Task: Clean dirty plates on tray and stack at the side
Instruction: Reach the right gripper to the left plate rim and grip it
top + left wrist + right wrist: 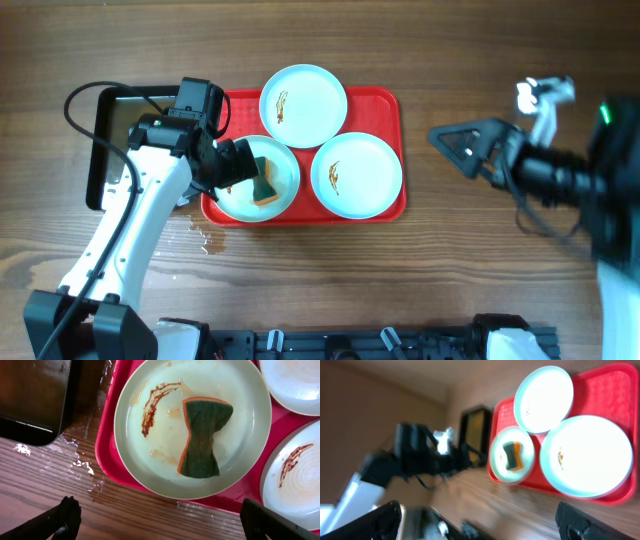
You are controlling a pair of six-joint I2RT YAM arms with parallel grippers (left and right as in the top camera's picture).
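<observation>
The sponge plate's top side should stay free to clean before stacking, so my right gripper needs to grab the sponge plate's rim opposite my left gripper next.
Three white plates lie on the red tray [390,105]. The back plate [303,105] and the right plate [357,175] each carry a brown smear. The front-left plate [160,430] also has a smear, and a green and orange sponge [202,435] lies loose on it. My left gripper [160,520] is open high above that plate with nothing between its fingers; from overhead it [235,165] hangs over the plate's rim. My right gripper [450,150] is open and empty, well to the right of the tray. Its blurred view shows the sponge plate [499,457] from afar.
A dark metal pan [105,150] sits left of the tray, close behind my left arm. Water drops [200,235] wet the wood in front of the tray's left corner. Bare wooden table [500,260] stretches to the right and front.
</observation>
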